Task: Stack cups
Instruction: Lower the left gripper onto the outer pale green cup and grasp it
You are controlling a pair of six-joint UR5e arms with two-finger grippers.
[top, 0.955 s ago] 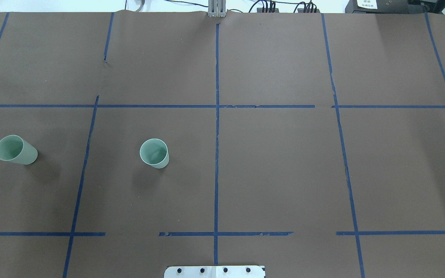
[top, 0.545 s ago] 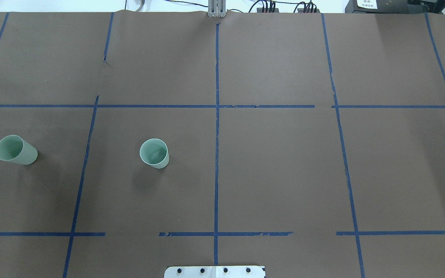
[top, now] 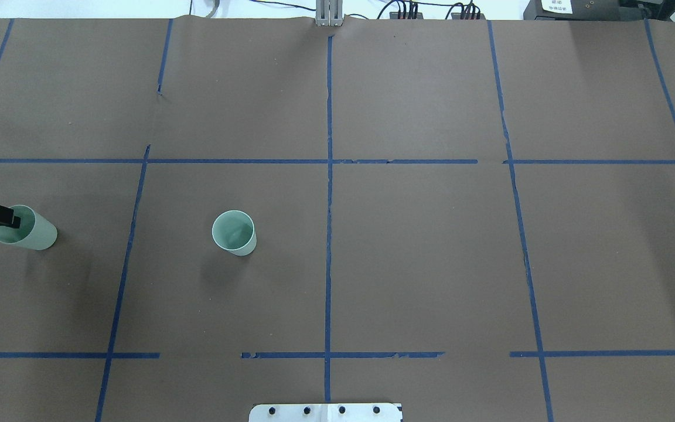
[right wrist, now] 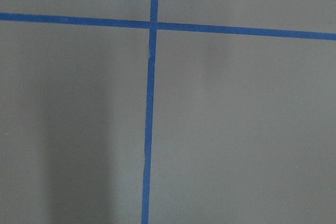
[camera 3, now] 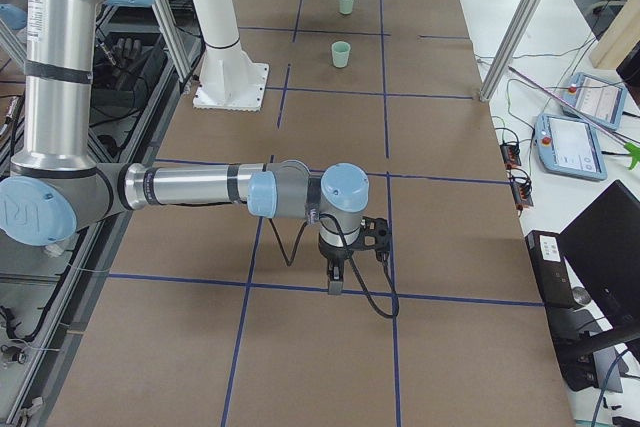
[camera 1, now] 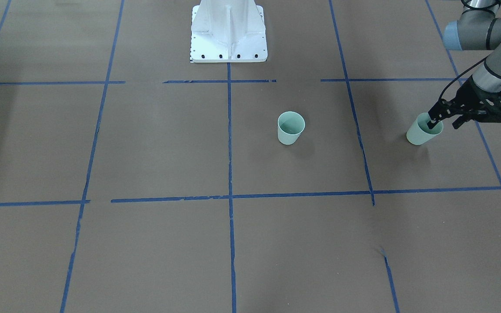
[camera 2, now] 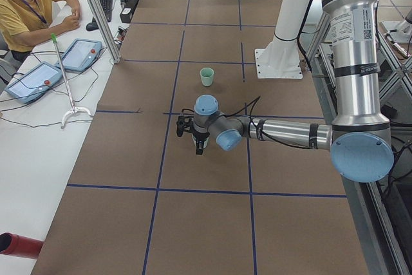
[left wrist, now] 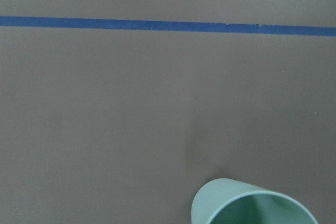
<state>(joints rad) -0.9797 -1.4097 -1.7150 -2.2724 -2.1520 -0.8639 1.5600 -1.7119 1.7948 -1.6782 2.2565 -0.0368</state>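
The pale mint-green cup needs to be stacked into the other cup (camera 1: 291, 125). My left gripper should grab the pale mint-green cup by its rim (camera 1: 436, 132) next.
Two pale mint-green cups stand upright and apart on the brown table. One cup (top: 234, 232) (camera 1: 291, 127) is left of centre. The other cup (top: 28, 230) (camera 1: 422, 132) is at the far left of the overhead view. My left gripper (camera 1: 444, 121) is open at that cup. One finger (top: 4, 221) reaches over its mouth and the other stays outside its wall. The left wrist view shows that cup's rim (left wrist: 252, 205) at the bottom edge. My right gripper (camera 3: 335, 282) shows only in the exterior right view, held well above the table's right end. I cannot tell whether it is open.
The white robot base plate (camera 1: 228, 39) sits at the table's near middle edge. Blue tape lines (top: 329, 176) cross the brown cover. An operator (camera 2: 26, 4) sits with tablets beyond the table's far side.
My left gripper came in from the overhead view's left edge and moved down and right until one finger is over the far-left cup's mouth. Both cups stayed put.
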